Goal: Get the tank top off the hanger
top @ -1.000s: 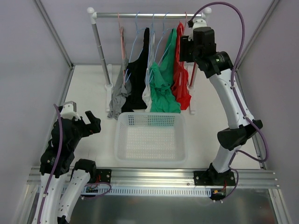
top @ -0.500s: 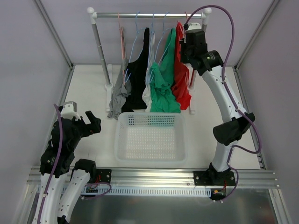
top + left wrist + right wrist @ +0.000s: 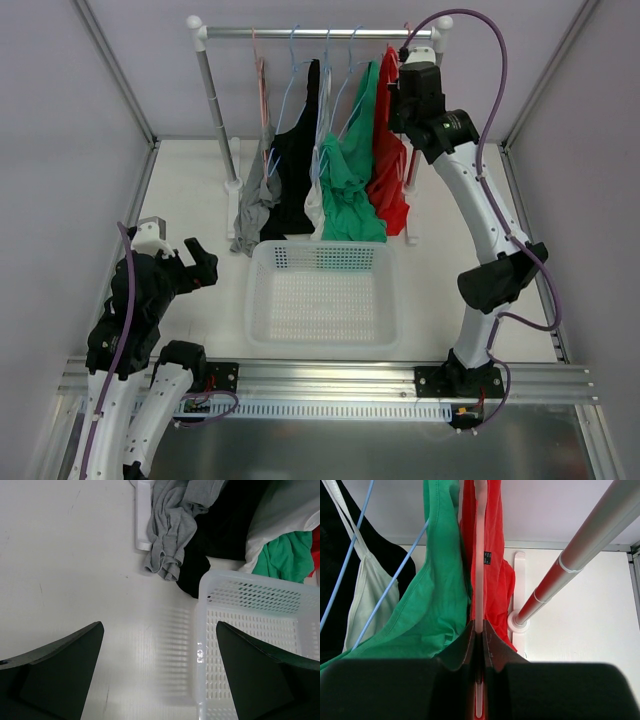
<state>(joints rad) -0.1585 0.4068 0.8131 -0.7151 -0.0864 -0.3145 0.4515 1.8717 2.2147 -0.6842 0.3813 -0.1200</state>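
The pink hanger would leave the bar (image 3: 320, 32) with the red tank top if I lifted my right gripper now, as its closed fingers pinch the hanger arm.
A red tank top (image 3: 386, 165) hangs on a pale pink hanger (image 3: 479, 555) at the right end of the rail (image 3: 320, 32). In the right wrist view the red fabric (image 3: 496, 550) drapes both sides of the hanger arm. My right gripper (image 3: 398, 88) is high at the rail, and its jaws (image 3: 479, 630) are shut on that hanger arm. My left gripper (image 3: 196, 262) is open and empty, high above the table left of the basket; in its wrist view (image 3: 160, 670) the jaws stand wide apart.
Green (image 3: 348, 180), white (image 3: 316, 195), black (image 3: 295, 170) and grey (image 3: 256, 205) tops hang left of the red one. A white mesh basket (image 3: 262, 300) sits below the rack. The right rack post (image 3: 570, 565) stands close beside my right gripper.
My right gripper closed its jaws on the red top's hanger and now grips it. The left arm has not moved.
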